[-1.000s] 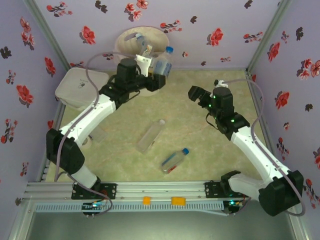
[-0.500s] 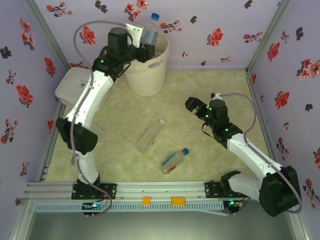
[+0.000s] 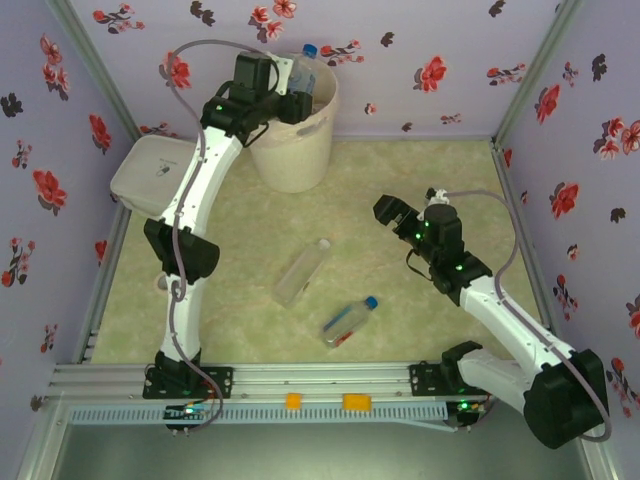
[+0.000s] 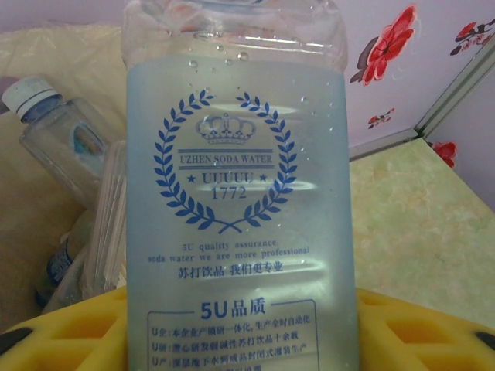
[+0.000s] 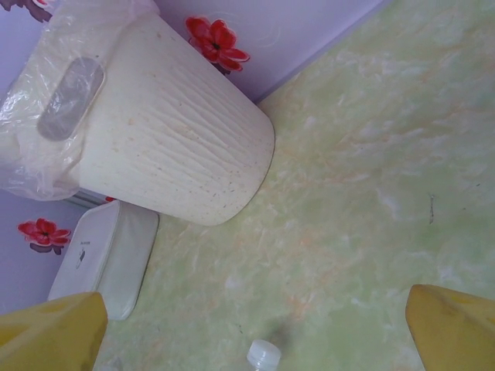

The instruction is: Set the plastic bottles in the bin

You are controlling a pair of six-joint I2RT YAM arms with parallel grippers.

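The blue-capped bottle is upright over the cream bin's opening and would end inside, so it is now time for my left gripper to open.
My left gripper (image 3: 287, 98) is shut on a clear plastic bottle (image 3: 303, 72) with a blue cap, holding it upright over the mouth of the cream bin (image 3: 296, 140). In the left wrist view its blue-printed label (image 4: 240, 193) sits between my yellow fingers (image 4: 421, 332), with other bottles (image 4: 54, 127) lying in the bin below. On the floor lie a white-capped clear bottle (image 3: 300, 272) and a blue-capped one (image 3: 348, 320). My right gripper (image 3: 388, 211) hangs open above the floor, right of those two. Its wrist view shows the bin (image 5: 170, 147) and a white cap (image 5: 264, 355).
A flat white rounded-square box (image 3: 152, 175) sits by the left wall, next to the bin; it also appears as the white box (image 5: 100, 259) in the right wrist view. Floral walls enclose the green mat (image 3: 420, 310) on three sides.
My left arm has lifted the bottle from in front of the bin up over its rim and reached farther back. The right arm shifted only slightly; the floor bottles stayed put.
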